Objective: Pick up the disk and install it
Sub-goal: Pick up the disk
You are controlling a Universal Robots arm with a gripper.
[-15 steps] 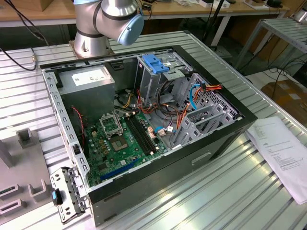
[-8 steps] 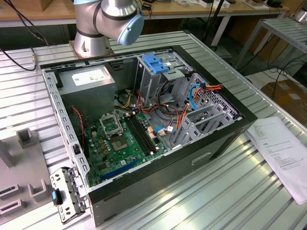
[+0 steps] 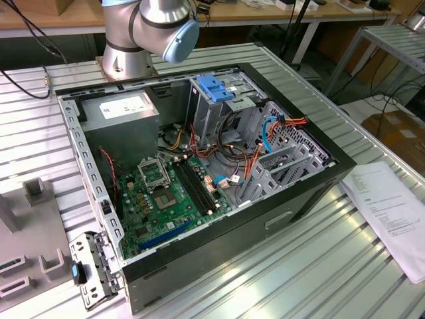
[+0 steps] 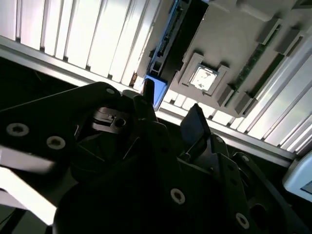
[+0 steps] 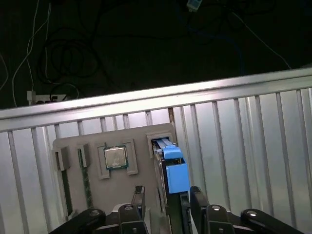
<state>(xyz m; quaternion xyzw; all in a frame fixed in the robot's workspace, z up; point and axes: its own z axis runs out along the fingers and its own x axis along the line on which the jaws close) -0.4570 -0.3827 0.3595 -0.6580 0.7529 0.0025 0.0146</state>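
I need to grab the disk by its blue plastic side bar (image 5: 176, 176) with my gripper next, to install it in the computer case.
The disk (image 5: 174, 168) stands on edge in a slot of a grey fixture plate (image 5: 141, 141), its blue plastic side rail facing the first wrist camera. My gripper (image 5: 166, 191) is open, with one dark finger on each side of the disk's near end and a gap showing on both sides. In the second wrist view the disk's blue rail (image 4: 158, 95) sits just beyond the gripper (image 4: 171, 105). In the exterior view the open computer case (image 3: 312, 193) lies on the slatted table, with a metal drive cage (image 3: 219, 106) topped by a blue latch.
The fixture plate also holds a processor chip (image 5: 116, 157) and memory sticks (image 5: 85, 180) beside the disk. A grey power-supply box (image 3: 123, 113) and the motherboard (image 3: 172, 193) fill the case. A paper sheet (image 3: 392, 206) lies at the exterior view's right. A metal bracket (image 3: 89, 272) lies by the case.
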